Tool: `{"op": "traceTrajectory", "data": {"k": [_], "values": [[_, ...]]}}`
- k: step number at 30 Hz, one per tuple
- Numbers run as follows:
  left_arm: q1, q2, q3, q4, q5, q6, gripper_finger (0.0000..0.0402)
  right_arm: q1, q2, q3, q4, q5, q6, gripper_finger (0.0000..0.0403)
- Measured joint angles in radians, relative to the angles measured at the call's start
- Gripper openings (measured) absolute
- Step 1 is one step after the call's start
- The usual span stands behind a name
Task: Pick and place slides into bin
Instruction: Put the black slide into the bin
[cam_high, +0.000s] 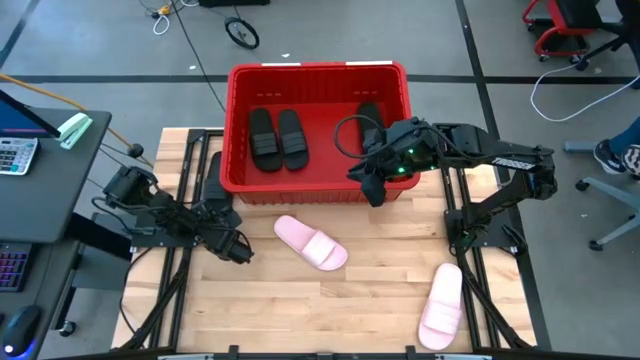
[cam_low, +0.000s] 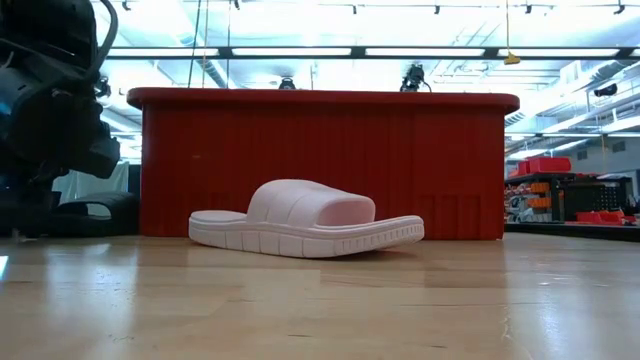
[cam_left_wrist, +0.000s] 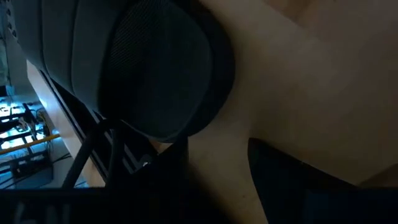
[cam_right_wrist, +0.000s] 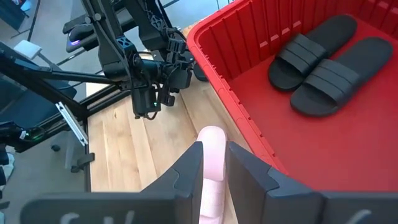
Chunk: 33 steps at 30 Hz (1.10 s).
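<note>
My left gripper's fingers are short of the black slide's edge (cam_left_wrist: 213, 109) in the left wrist view, so I should move my left gripper toward it before closing.
The red bin (cam_high: 320, 70) stands at the table's far middle. Two black slides (cam_high: 277, 138) lie side by side on its floor, and a third (cam_high: 368, 115) lies at its right, partly under my right arm. A fourth black slide (cam_high: 214, 180) lies on the table against the bin's left wall. One pink slide (cam_high: 312, 242) rests sole-down in front of the bin, another (cam_high: 442, 305) at the near right. My right gripper (cam_high: 375, 192) hovers over the bin's near rim, empty, fingers almost together (cam_right_wrist: 214, 155). My left gripper (cam_high: 238, 252) is open and empty, just near of the fourth black slide (cam_left_wrist: 155, 68).
The bin's near wall (cam_low: 320, 160) rises behind the middle pink slide (cam_low: 305, 220). A desk with a calculator (cam_high: 15, 155) stands off the table's left edge. Bare wood lies between the two pink slides and along the near edge.
</note>
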<state>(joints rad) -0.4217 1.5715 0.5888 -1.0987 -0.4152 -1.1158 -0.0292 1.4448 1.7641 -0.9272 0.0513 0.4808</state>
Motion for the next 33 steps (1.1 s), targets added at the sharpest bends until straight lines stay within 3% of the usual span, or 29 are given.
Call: {"op": "traceTrajectory", "data": {"k": [8, 12, 14, 21, 33], "values": [[0.005, 0.001, 0.058, -0.089, -0.002, 0.027, 0.0168, -0.001, 0.0, 0.0, 0.0, 0.0, 0.0, 0.0075], [0.004, 0.001, 0.121, -0.163, -0.09, 0.028, 0.0154, -0.001, 0.0, 0.0, 0.0, 0.0, 0.0, 0.0075], [0.005, 0.001, 0.127, -0.158, -0.123, 0.032, 0.0148, -0.001, 0.0, 0.0, 0.0, 0.0, 0.004, 0.0075], [0.033, 0.001, 0.079, -0.059, -0.072, 0.103, 0.0154, -0.001, 0.0, 0.0, 0.0, 0.0, 0.014, 0.0075], [0.201, -0.001, -0.01, 0.088, -0.123, 0.17, 0.0188, 0.0, 0.0, 0.0, 0.0, 0.0, 0.014, 0.0075]]}}
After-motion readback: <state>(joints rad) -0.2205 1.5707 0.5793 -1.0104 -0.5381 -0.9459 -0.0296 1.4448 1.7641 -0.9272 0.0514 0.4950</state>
